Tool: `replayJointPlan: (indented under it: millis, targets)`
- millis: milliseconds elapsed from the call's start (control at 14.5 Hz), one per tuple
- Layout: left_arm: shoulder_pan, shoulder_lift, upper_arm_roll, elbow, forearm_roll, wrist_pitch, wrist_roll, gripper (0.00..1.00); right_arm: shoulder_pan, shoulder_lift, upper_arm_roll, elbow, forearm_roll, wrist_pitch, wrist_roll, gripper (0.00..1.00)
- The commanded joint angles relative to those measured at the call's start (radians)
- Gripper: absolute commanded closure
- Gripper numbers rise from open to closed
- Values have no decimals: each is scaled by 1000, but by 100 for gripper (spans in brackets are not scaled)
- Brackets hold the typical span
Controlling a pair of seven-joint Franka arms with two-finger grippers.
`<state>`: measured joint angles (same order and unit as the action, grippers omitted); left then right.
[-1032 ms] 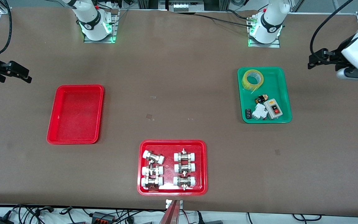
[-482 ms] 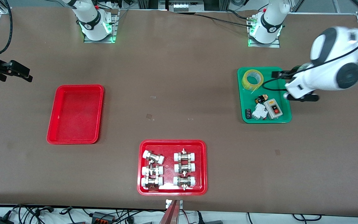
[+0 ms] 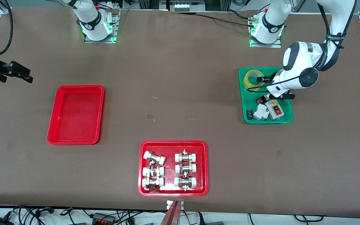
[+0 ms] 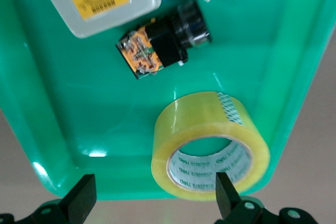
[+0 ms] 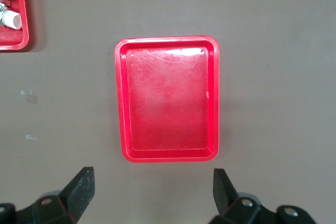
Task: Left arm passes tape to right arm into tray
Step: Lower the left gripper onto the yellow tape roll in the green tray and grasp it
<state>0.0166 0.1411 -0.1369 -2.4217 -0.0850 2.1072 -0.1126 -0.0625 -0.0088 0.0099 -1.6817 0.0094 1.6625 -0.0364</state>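
My left gripper is to grab the tape roll by its ring side next, and then it can pass the tape to my right arm for the red tray.
The tape, a yellow translucent roll, lies flat in the green tray at the corner nearest the robot bases. My left gripper hovers open just over the tape. In the left wrist view the tape lies partly between the open fingers, close to one fingertip, and the left gripper holds nothing. The plain red tray sits empty toward the right arm's end. My right gripper waits open in the air beside that tray, which shows in its wrist view past the open right gripper.
The green tray also holds a grey switch box, a white breaker and a small black part. A second red tray with white-capped metal fittings sits near the front edge.
The left arm has swung in from the table's end and now hangs over the green tray, its gripper above the tape. The right arm has hardly moved.
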Motion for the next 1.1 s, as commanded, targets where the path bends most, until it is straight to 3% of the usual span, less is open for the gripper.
replayJointPlan:
  millis: [0, 206, 413, 550, 1032]
  targets:
    - [9, 11, -9, -51, -15, 69, 1, 0, -4, -11, 5, -15, -8, -9, -17, 0]
    - [13, 40, -9, -63, -16, 85, 11, 4, -4, -10, 5, -15, -8, -7, -16, 0]
    - [13, 48, -9, -63, -19, 83, 11, 36, -4, -10, 5, -15, -8, -6, -14, 0]
    - [13, 52, -9, -62, -54, 82, 11, 63, -5, -10, 5, -15, -8, -7, -16, 0]
    - [11, 58, -9, -56, -70, 76, 13, 94, -4, -2, 5, -18, -8, -4, -14, 0]
